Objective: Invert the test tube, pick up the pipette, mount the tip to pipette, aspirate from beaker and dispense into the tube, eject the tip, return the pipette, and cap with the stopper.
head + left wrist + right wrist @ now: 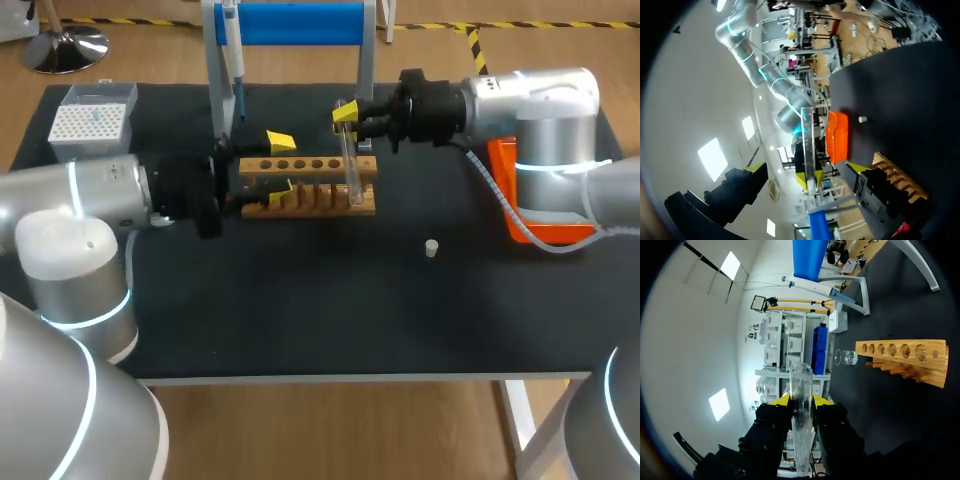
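Note:
I should turn the tube over for filling, so my left gripper should next grip the clear glass tube by its middle [351,155] [808,140].
My right gripper [347,120] is shut on a clear glass test tube [351,160], which is held roughly level at the right end of the wooden rack [310,187]. In the right wrist view the tube [801,390] is clamped between the yellow tips of the right gripper [801,401], its rounded end ahead of the fingers. My left gripper [280,163] stands open at the rack's left end, empty, apart from the tube. The pipette [232,50] hangs on the blue stand [300,22]. A small stopper [431,248] lies on the mat. The beaker [846,357] sits beyond the rack [902,357].
A tip box [92,122] stands at the back left of the black mat. An orange bin [520,205] sits at the right edge, under my right arm. From the left wrist view the tube [811,145], the orange bin [837,135] and the stopper [862,119] show ahead.

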`<state>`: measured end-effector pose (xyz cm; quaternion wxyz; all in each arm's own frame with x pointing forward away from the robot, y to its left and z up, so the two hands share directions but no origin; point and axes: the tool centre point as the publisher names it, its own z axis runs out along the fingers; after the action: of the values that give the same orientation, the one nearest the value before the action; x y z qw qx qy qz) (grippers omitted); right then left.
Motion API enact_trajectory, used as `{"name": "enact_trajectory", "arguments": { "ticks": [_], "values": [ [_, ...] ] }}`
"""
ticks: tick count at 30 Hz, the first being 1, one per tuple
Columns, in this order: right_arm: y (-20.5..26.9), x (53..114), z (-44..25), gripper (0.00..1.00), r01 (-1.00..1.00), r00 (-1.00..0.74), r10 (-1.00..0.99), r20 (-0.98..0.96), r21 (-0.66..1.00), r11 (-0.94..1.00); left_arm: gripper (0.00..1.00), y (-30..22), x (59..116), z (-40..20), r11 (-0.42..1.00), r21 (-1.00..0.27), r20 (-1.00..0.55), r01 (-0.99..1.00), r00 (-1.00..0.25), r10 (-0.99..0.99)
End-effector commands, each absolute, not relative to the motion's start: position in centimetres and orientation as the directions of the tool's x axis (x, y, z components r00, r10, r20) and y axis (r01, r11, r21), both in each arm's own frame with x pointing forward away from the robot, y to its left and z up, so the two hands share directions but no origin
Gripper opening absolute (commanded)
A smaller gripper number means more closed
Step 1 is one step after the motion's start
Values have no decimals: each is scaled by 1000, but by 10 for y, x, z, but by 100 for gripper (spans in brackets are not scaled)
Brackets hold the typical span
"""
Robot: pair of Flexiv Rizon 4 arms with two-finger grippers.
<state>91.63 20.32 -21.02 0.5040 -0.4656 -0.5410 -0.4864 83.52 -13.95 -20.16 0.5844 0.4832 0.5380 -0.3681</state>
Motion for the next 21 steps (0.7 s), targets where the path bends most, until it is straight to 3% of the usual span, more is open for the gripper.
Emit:
{"name": "enact_trajectory", "arguments": {
  "ticks": [1, 21],
  "values": [
    [202, 916, -209, 0, 994, -59, 17, 998, 57, 94, 100, -150, 846, -208, 221, 181, -982, 958, 165, 90],
    [202, 916, -209, 0, 994, -59, 17, 998, 57, 94, 100, -212, 843, -207, 142, 115, -993, 983, 110, 45]
  ]
}}
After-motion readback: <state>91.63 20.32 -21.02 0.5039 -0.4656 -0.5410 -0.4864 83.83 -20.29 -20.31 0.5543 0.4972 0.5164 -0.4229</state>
